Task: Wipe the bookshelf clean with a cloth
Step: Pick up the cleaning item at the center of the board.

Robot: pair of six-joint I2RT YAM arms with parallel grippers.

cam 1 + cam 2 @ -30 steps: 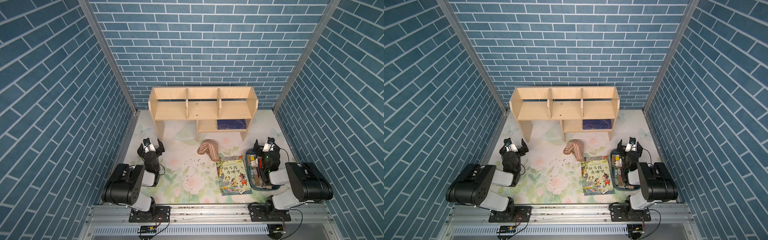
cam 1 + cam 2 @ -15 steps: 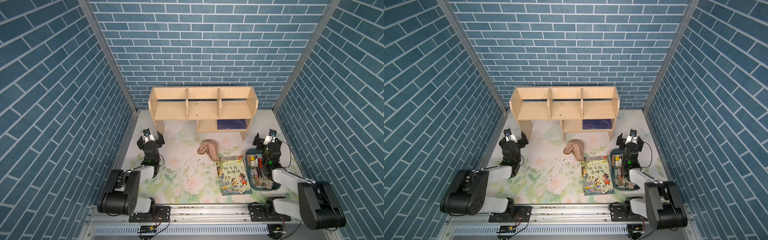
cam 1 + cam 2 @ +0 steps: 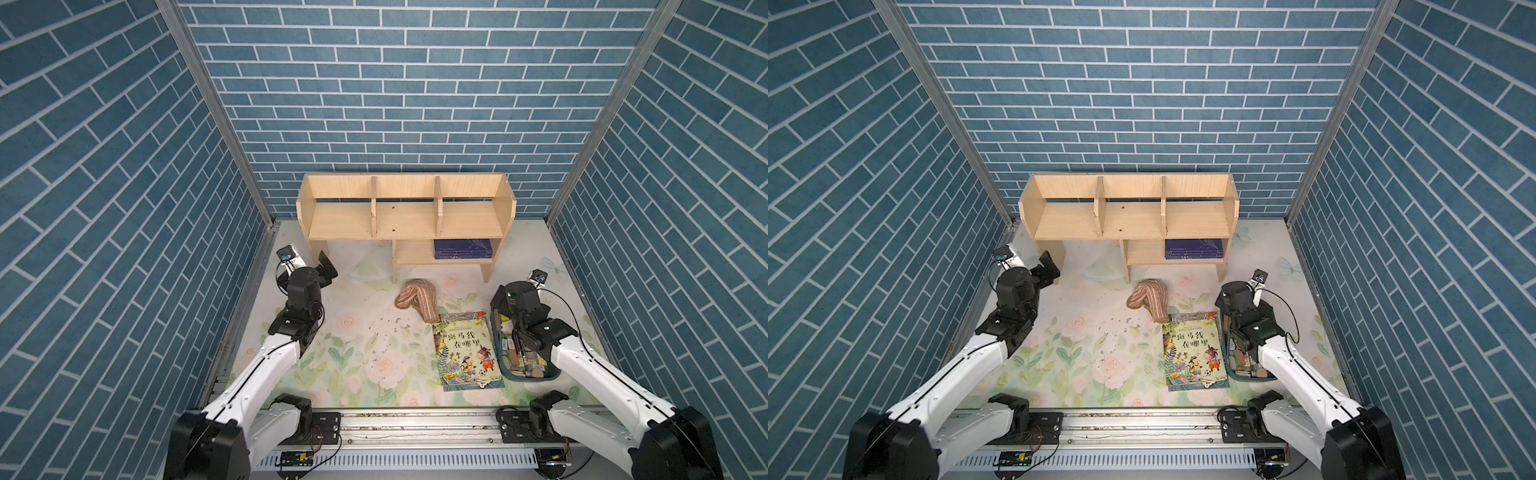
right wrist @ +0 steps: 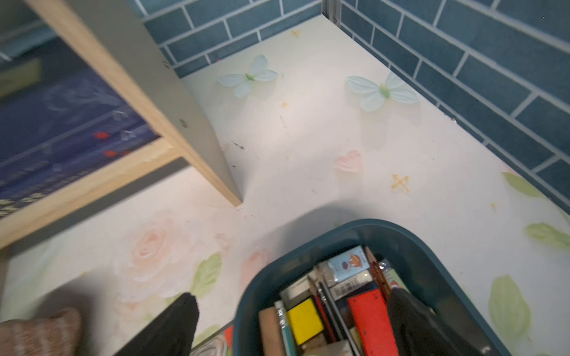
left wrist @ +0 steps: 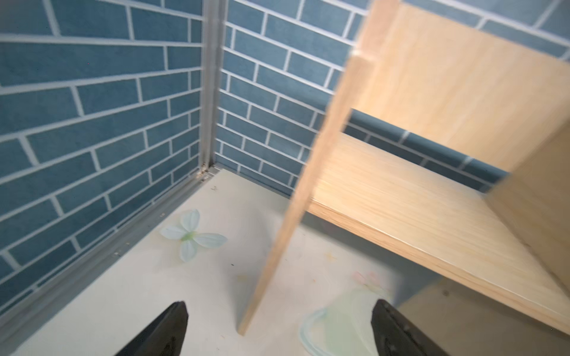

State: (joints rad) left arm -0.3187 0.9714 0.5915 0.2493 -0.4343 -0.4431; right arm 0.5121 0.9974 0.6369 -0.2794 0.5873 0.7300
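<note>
My right gripper picks up the striped tan cloth [image 3: 417, 297] by a fold near the picture book next, which leaves loose cloth to wipe the bookshelf [image 3: 405, 216].
The pale-wood bookshelf [image 3: 405, 216] [image 3: 1129, 216] stands at the back wall. The striped tan cloth [image 3: 417, 297] [image 3: 1148, 297] lies crumpled on the mat in front of the lower shelf, with no gripper on it. My left gripper [image 3: 309, 266] [image 3: 1036, 266] is open and empty, just in front of the bookshelf's left leg [image 5: 277, 246], which lines up between its fingers [image 5: 177, 311]. My right gripper [image 4: 293, 296] [image 3: 513, 299] is open and empty over the far end of the teal bin. An edge of the cloth [image 4: 37, 333] shows beside one finger.
A colourful picture book [image 3: 465, 351] lies flat between the cloth and the teal bin [image 4: 339, 228] [image 3: 496, 332] of stationery. A stack of dark blue books [image 3: 463, 248] lies on the lower shelf. Small crumbs [image 3: 390, 332] dot the floral mat. Brick walls close in on three sides.
Both arms have raised their elbows. The left gripper has come up to the shelf's left leg. The right gripper has moved to the bin's far end. The cloth has not moved.
</note>
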